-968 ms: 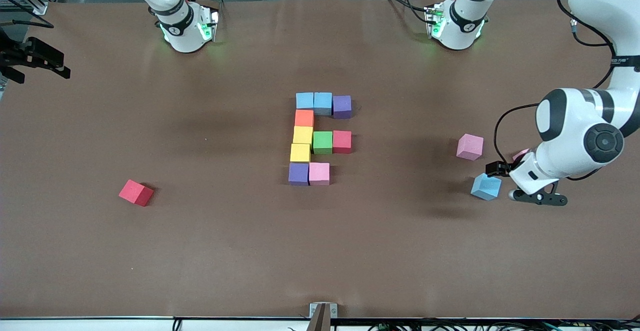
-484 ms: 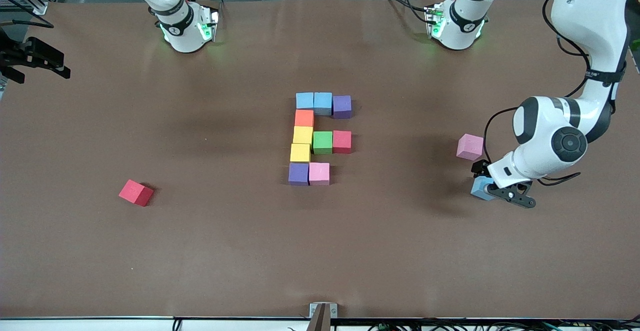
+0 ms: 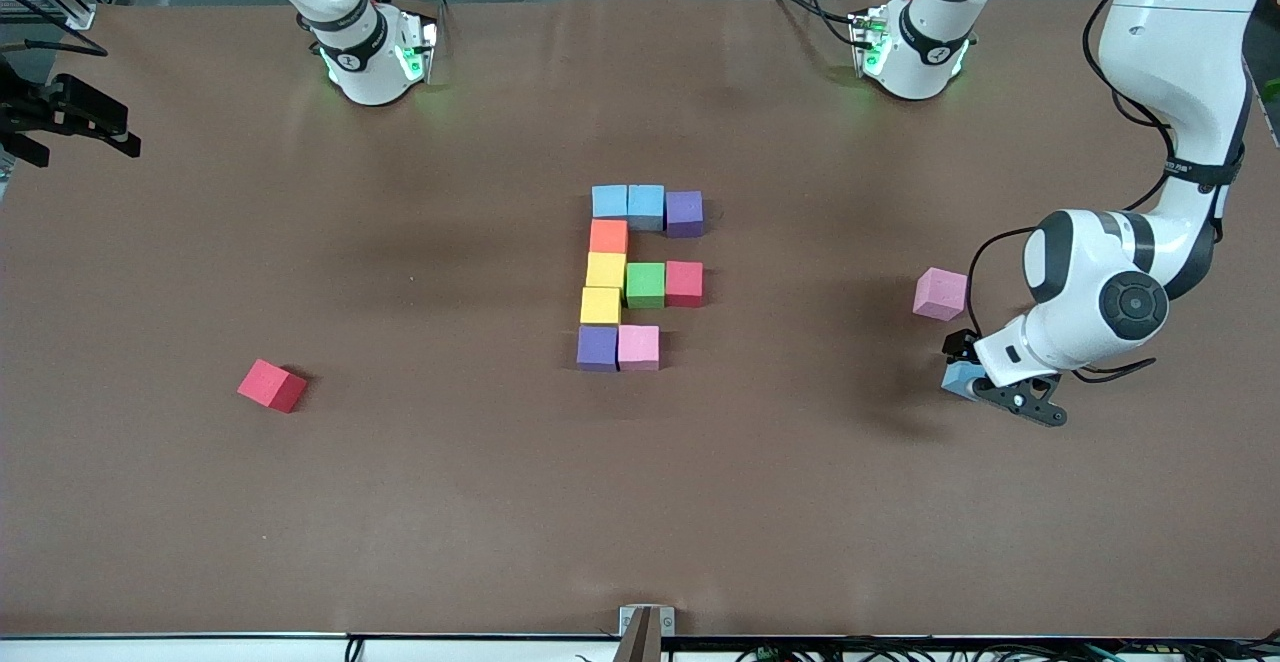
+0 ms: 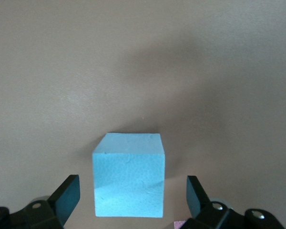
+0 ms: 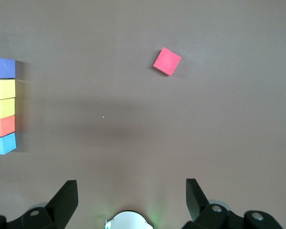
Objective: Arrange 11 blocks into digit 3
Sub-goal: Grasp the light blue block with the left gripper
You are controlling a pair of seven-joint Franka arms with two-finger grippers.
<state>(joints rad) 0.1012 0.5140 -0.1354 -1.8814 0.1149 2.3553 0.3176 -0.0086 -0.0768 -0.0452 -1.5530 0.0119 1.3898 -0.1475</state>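
Observation:
I should next pick up the light blue block by two opposite sides with my left gripper to make the digit's bar longer beside the pink block [image 3: 638, 348].
A partial figure of several blocks [image 3: 640, 277] lies mid-table: blue [image 3: 609, 201], blue and purple on the bar farthest from the front camera, a column of orange [image 3: 608, 236], yellow, yellow, a green and red bar, and a purple and pink bar [image 3: 638, 347]. A loose light blue block [image 3: 957, 377] lies toward the left arm's end. My left gripper [image 3: 975, 384] is down around it. In the left wrist view the blue block [image 4: 128, 176] sits between the open fingers [image 4: 66, 195] with gaps on both sides. My right gripper [image 5: 132, 195] is open and empty, at the left edge of the front view.
A loose pink block [image 3: 940, 293] lies beside the left gripper, farther from the front camera. A loose red block [image 3: 271, 385] lies toward the right arm's end and also shows in the right wrist view [image 5: 167, 61]. The arm bases [image 3: 365, 52] stand at the table's edge.
My left gripper has moved from beside the light blue block to straddle it, and has come down lower. The blocks have not moved.

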